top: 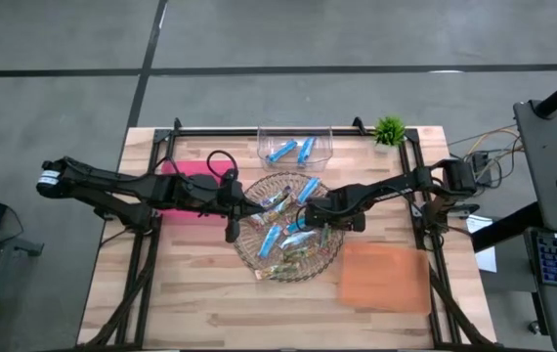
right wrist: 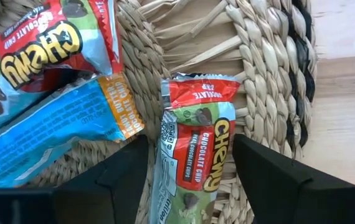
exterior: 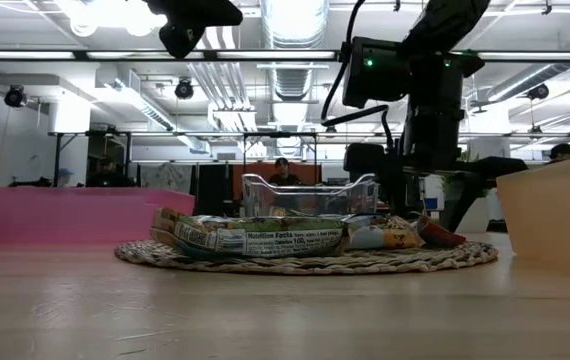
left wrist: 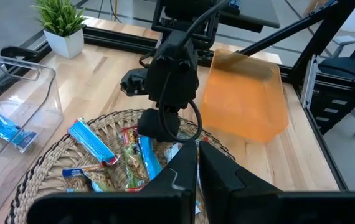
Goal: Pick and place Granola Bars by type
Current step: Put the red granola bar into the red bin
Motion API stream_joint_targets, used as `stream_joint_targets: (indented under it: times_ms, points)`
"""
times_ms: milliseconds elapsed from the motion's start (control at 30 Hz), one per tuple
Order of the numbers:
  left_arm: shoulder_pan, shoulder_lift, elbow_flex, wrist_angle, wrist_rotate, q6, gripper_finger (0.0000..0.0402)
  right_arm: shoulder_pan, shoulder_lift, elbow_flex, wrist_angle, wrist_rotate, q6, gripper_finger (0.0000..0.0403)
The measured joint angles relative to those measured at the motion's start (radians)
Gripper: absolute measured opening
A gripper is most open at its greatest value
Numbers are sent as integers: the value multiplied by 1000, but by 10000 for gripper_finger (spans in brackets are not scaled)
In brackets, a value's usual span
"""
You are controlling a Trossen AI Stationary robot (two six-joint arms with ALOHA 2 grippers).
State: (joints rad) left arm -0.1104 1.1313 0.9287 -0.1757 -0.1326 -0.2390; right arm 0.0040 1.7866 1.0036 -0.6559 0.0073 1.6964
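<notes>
The red-green chocolate chip bar (right wrist: 196,146) has the fingers reaching down beside it, close over the weave. The bar would be caught if my right gripper closed now, so my right gripper needs to close on it.
Several granola bars (top: 288,238) in blue and red-green wrappers lie piled on a round wicker tray (top: 249,256). My right gripper (right wrist: 193,180) points down over the tray's right part (top: 316,223), open. Its fingers stand on either side of a red-green chocolate chip bar (right wrist: 196,143) that lies flat on the weave, with a gap on each side. My left gripper (left wrist: 197,163) hangs shut above the tray's left edge (top: 244,203), holding nothing. Two blue bars (top: 293,150) lie in a clear bin (top: 295,132) at the far edge.
A pink bin (top: 186,191) stands left of the tray under my left arm, and an orange bin (top: 386,277) stands near right. A small potted plant (top: 389,130) is at the far right. Bare wood lies along the table's near edge.
</notes>
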Motion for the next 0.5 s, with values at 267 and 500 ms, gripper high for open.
stream_joint_targets:
  times_ms: [267, 500]
  points:
    - [0, 0, 0, 1, 0, 0, 0, 0, 3, 20, -49, -3, -3, 175]
    - [0, 0, 0, 1, 0, 0, 0, 0, 4, 27, -73, 0, -14, 124]
